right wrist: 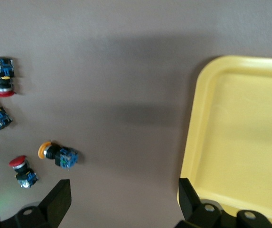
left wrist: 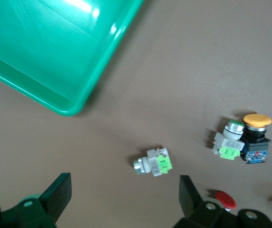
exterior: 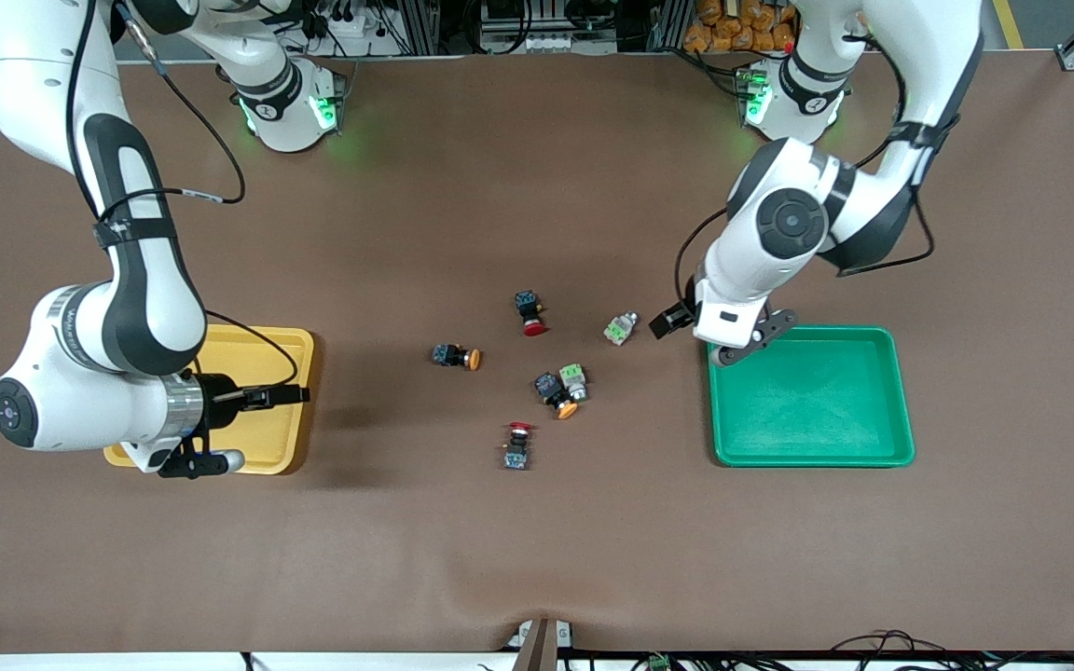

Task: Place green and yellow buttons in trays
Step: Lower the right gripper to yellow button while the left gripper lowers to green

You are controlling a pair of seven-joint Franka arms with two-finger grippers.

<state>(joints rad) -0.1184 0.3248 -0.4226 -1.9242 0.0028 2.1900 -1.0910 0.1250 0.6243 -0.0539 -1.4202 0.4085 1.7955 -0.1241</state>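
Observation:
Next, my left gripper grabs the green button by its silver cap and white block (exterior: 620,326), to place it in the green tray (exterior: 812,438).
Two green buttons lie on the table: one (exterior: 621,328) (left wrist: 154,162) beside the green tray (exterior: 812,438) (left wrist: 55,57), the other (exterior: 574,379) (left wrist: 228,142) touching a yellow button (exterior: 557,393) (left wrist: 256,137). A second yellow button (exterior: 456,356) (right wrist: 57,154) lies nearer the yellow tray (exterior: 257,349) (right wrist: 240,137). Both trays hold nothing. My left gripper (exterior: 677,320) (left wrist: 125,190) is open, above the table between the green tray's corner and the nearest green button. My right gripper (exterior: 262,396) (right wrist: 125,192) is open over the yellow tray's rim, on the side toward the buttons.
Two red-capped switches lie among the buttons, one (exterior: 530,312) (right wrist: 0,76) farther from the front camera, one (exterior: 517,445) (right wrist: 23,170) nearer. The brown table stretches bare around the trays. Both arm bases stand along the table's edge farthest from the front camera.

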